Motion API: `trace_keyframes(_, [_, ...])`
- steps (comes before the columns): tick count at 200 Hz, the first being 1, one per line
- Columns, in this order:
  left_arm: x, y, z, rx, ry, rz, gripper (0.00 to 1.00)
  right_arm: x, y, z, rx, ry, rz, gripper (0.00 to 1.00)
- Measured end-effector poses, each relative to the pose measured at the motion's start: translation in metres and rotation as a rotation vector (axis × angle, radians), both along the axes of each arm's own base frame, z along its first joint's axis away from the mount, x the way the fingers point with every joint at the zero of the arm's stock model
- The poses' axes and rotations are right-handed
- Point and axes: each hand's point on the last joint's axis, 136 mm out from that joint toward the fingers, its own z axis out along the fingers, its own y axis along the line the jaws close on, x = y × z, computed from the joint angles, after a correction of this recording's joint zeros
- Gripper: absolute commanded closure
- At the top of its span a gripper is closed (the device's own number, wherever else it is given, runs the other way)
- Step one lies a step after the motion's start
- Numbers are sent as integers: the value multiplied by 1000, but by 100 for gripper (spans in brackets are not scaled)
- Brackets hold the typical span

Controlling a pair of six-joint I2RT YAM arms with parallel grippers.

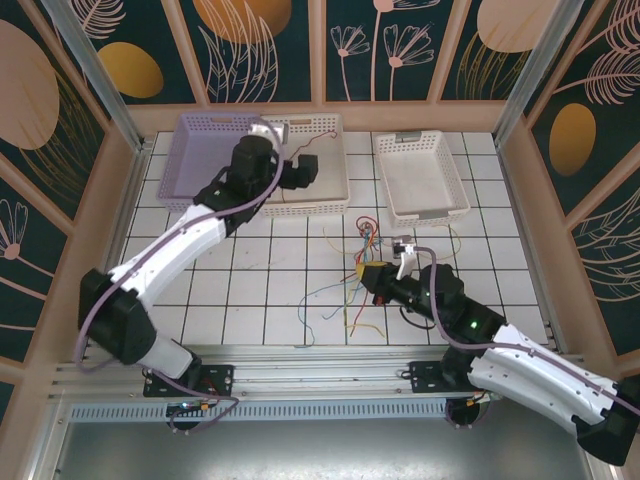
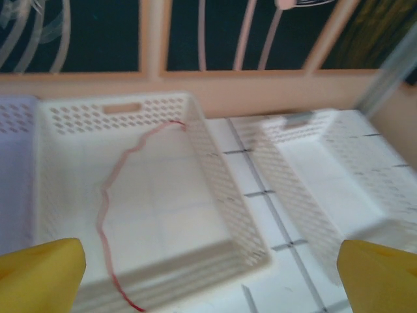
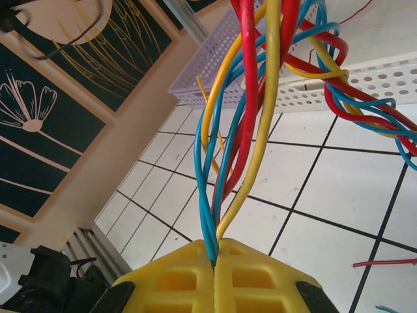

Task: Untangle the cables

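Note:
Next, my left gripper grabs one red cable alone by its loop at the far side of the tangle, to pull it from the held bundle.
A tangle of thin cables (image 1: 362, 238) in red, blue and yellow lies spread over the white tiles in mid-table. My right gripper (image 1: 372, 272) sits at the tangle's near side. Seen from the right wrist, that gripper (image 3: 215, 257) is shut on a twisted bundle of blue, red and yellow cables (image 3: 251, 98) that rises from its yellow pads. One red cable (image 2: 107, 195) lies by itself inside the middle white basket (image 2: 251, 244). My left gripper (image 1: 305, 170) hovers over that basket, wide open, with nothing between its yellow fingertips (image 2: 39, 277).
Three baskets stand along the back: a lilac one (image 1: 200, 165) at the left, the middle white one (image 1: 310, 208), and another white one (image 1: 428, 212) at the right. Wooden walls enclose the table on three sides.

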Motion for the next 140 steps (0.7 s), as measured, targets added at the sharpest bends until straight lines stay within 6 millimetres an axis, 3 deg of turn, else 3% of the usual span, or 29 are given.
trace_keyframes(39, [-63, -15, -34, -217, 139, -165, 3, 3, 5, -8, -21, 17, 4, 100])
trace_keyframes(60, [-94, -36, -49, -275, 208, -262, 4, 4, 11, -10, -22, 23, 20, 100])
trace_keyframes(94, [-135, -80, -31, -348, 209, -457, 9, 1, 20, -11, -14, 27, 68, 100])
trace_keyframes(118, [-142, -87, -23, -383, 183, -514, 17, -4, 24, -7, 5, 22, 103, 100])
trace_keyframes(140, [-149, -90, -28, -398, 191, -555, 21, -8, 28, -2, 24, 14, 133, 100])
